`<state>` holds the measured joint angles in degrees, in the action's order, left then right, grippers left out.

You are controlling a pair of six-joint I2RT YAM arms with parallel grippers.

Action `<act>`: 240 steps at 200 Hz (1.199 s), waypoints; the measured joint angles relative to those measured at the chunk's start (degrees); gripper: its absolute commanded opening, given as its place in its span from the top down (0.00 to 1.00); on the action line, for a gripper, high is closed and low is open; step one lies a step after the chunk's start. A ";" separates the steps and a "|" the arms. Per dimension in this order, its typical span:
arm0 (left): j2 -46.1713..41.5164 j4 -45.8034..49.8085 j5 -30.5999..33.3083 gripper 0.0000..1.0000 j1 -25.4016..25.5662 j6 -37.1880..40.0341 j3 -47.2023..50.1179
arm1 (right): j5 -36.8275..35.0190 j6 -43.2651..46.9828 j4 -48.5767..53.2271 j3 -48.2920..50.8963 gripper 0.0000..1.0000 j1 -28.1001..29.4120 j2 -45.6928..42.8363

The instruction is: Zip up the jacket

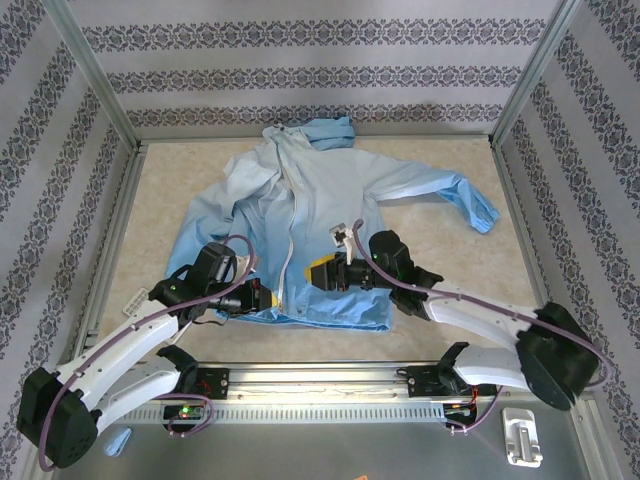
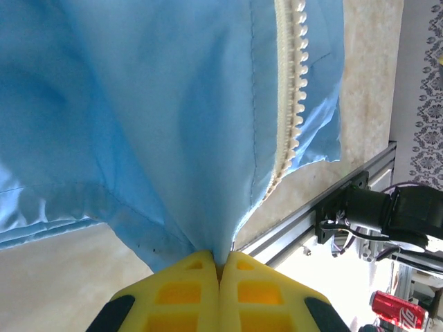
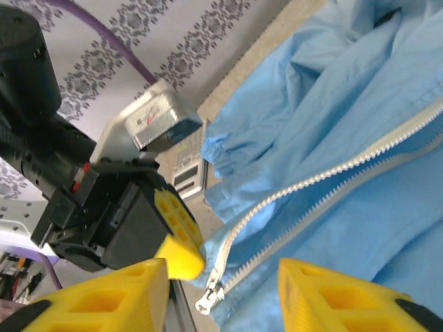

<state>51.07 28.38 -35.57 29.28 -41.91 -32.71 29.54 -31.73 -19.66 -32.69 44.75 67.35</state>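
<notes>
My right gripper is to pinch the jacket cloth (image 1: 289, 309) (image 3: 237, 305) beside the slider next, near the hem. That leaves the slider and teeth free to zip up.
The light-blue hooded jacket (image 1: 300, 200) lies flat on the table, hood at the far side and hem toward me. Its pale zipper (image 1: 291, 245) runs down the front and stands parted above the slider (image 3: 208, 299), which sits near the hem. My left gripper (image 1: 262, 298) is shut on the hem fabric just left of the zipper's lower end; the left wrist view has its yellow fingers (image 2: 187, 290) pinching a fold of blue cloth, with zipper teeth (image 2: 291, 90) beyond. My right gripper (image 3: 221, 277) hovers open over the slider, one finger on each side.
An aluminium rail (image 1: 320, 385) runs along the table's near edge, just below the hem. A small blue scrap (image 1: 118, 441) lies at the bottom left and a white part (image 1: 522, 437) at the bottom right. A red can (image 2: 398, 310) stands beyond the rail.
</notes>
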 measured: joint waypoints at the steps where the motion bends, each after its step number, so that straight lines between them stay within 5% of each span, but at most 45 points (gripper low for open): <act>1: -0.02 0.04 0.00 1.00 0.00 0.00 -0.02 | -0.17 0.15 0.33 -0.04 0.62 0.13 -0.15; 64: -1.42 2.62 -0.44 1.00 0.02 0.79 -1.42 | -11.08 11.21 16.92 -2.16 0.61 12.11 -1.14; 105: -1.14 2.25 -0.42 1.00 0.02 0.68 -0.98 | -14.86 12.61 17.20 -3.96 0.56 16.63 4.37; 179: 0.39 -7.37 0.11 1.00 0.02 -3.58 11.76 | -20.04 -5.64 14.43 -2.75 0.54 14.27 8.35; 240: 1.44 -12.31 1.38 1.00 0.04 -5.20 13.49 | -19.85 -15.43 16.74 -6.34 0.56 19.26 19.87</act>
<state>52.51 16.08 -34.20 29.32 -47.11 -19.22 9.69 -47.16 -2.92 -39.03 64.01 87.22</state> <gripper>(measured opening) 0.050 0.445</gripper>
